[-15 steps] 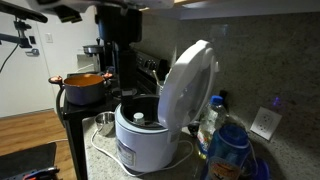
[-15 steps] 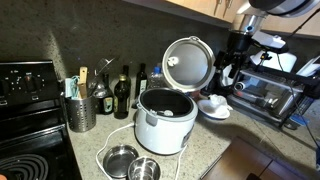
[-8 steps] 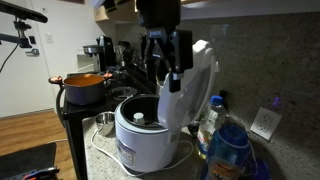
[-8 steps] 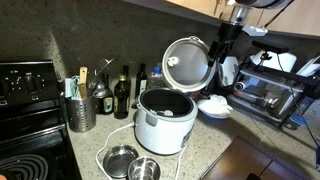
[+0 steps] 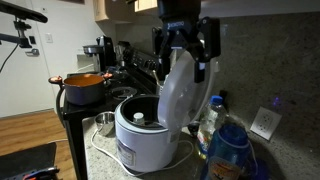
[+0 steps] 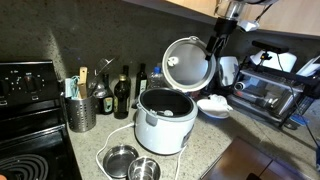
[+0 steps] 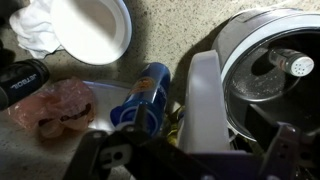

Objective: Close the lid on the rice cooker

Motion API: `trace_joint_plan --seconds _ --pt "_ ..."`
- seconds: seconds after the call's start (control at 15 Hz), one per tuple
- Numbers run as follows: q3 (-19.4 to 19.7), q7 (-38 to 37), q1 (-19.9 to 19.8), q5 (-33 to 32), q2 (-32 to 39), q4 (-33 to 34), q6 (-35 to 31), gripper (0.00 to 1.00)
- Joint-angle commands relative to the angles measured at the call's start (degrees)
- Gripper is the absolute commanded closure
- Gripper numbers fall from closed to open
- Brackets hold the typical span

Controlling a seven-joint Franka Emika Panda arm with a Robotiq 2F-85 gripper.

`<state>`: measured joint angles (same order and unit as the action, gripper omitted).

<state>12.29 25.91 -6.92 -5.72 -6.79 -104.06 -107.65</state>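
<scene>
My gripper should close on the lid's top edge (image 5: 187, 60) (image 7: 206, 138), because my fingers reach down past that edge in an exterior view.
The white rice cooker (image 5: 140, 135) stands on the counter with its pot open; it also shows in an exterior view (image 6: 165, 120) and in the wrist view (image 7: 275, 75). Its white domed lid (image 5: 178, 100) stands upright on the hinge and shows in an exterior view (image 6: 188, 65). In the wrist view I see the lid edge-on (image 7: 200, 95). My gripper (image 5: 184, 55) is open at the lid's top edge, one finger on each side of it. It also shows in an exterior view (image 6: 214, 45) and in the wrist view (image 7: 200, 158). It holds nothing.
A dark pot with an orange inside (image 5: 85, 85) sits on the stove (image 6: 25, 110). A blue bottle (image 5: 225, 150) stands to the right of the cooker. A white bowl (image 6: 213, 105), a toaster oven (image 6: 270, 95), dark bottles (image 6: 122, 92), a utensil holder (image 6: 80, 112) and metal bowls (image 6: 130, 162) surround the cooker.
My gripper has moved from the right of the lid, as seen in exterior view 2, up and over to the lid's top edge and now straddles it. The lid has not visibly moved.
</scene>
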Motion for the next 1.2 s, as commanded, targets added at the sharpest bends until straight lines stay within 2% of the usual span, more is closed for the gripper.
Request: trace_joint_plan --seconds 0.0,0.6,0.73,1.13 --pt "0.1 4.1 -0.8 0.7 1.5 2.4 0.5 0.0" --pt "0.5 9.0 -1.4 3.3 2.1 2.6 0.0 0.0" --pt "0.5 9.5 -1.4 4.2 2.2 2.5 0.0 0.26" --pt "0.4 9.3 -1.4 4.9 2.2 2.9 0.4 0.73"
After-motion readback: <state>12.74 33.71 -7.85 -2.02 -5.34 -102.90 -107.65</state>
